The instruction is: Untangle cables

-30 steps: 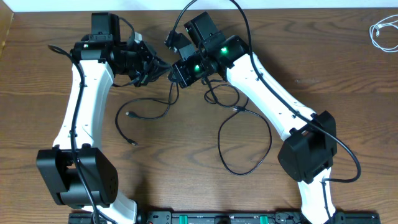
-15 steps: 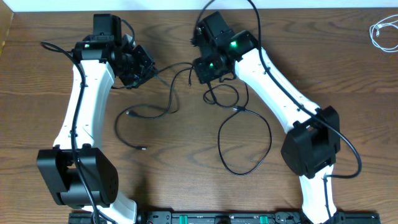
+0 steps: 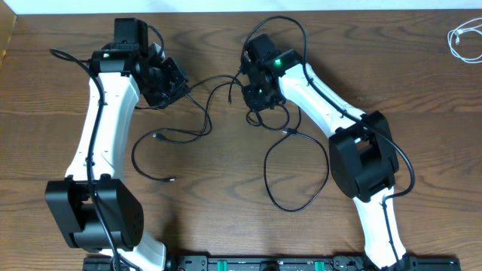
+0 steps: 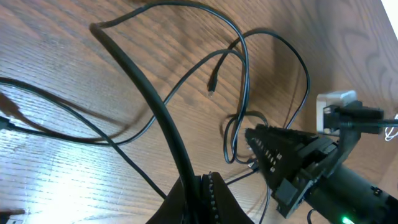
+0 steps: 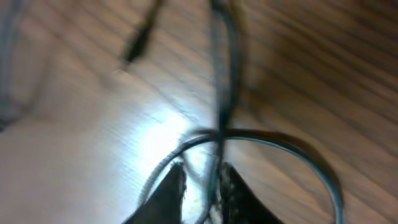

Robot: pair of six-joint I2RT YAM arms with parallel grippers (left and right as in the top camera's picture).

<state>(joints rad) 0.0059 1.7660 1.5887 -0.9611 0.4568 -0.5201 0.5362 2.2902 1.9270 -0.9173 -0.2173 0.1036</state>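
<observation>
I should open my left gripper now, because the slack part of the black cable lies on the tabletop below my fingertips and would settle there.
Two black cables lie tangled on the wooden table between my arms. One black cable [image 3: 202, 81] runs from my left gripper [image 3: 172, 84] toward my right gripper [image 3: 256, 99]. A second black cable [image 3: 301, 202] makes a big loop below the right gripper. In the left wrist view my left gripper [image 4: 202, 190] is shut on a black cable [image 4: 152, 102]. The right wrist view is blurred; my right gripper [image 5: 204, 186] has its fingers slightly apart, with a black cable [image 5: 219, 93] running between them. The white cable [image 3: 463, 38] lies coiled at the far right.
A loose black cable end [image 3: 170, 179] and a plug [image 3: 156, 137] lie below the left gripper. The right arm's body [image 4: 311, 168] shows in the left wrist view. The table's back edge [image 3: 361, 9] is close behind both grippers.
The grippers pulled apart from each other, stretching a black cable between them. The left gripper moved only a little in the last half second; the right gripper dropped lower and turned.
</observation>
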